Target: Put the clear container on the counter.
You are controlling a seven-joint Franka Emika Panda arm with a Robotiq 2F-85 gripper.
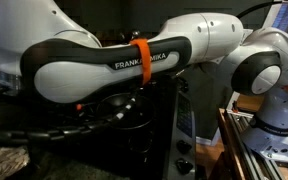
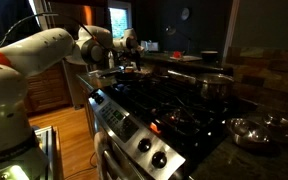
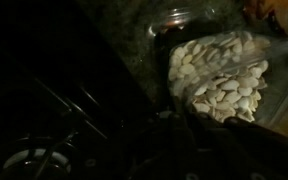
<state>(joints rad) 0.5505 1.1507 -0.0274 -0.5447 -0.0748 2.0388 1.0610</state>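
The clear container (image 3: 222,72) would come up off the counter with its seeds if I lifted my gripper now. Its near rim is pinched between my dark fingers.
In the wrist view the clear container (image 3: 222,72), a see-through plastic bag of pale beige seeds, sits at the upper right over the dark speckled counter (image 3: 134,40). Its near corner reaches in between my dark fingers (image 3: 196,125), which appear shut on its rim, though the picture is very dim. In an exterior view my gripper (image 2: 127,68) reaches out low over the far end of the stove. The container can just be made out there. The arm (image 1: 134,60) blocks an exterior view.
The black stovetop with burner grates (image 3: 44,130) lies left of the container in the wrist view and fills the middle of an exterior view (image 2: 174,105). A dark jar (image 3: 179,18) stands behind the container. A pot (image 2: 212,85) and steel pans (image 2: 254,130) sit nearby.
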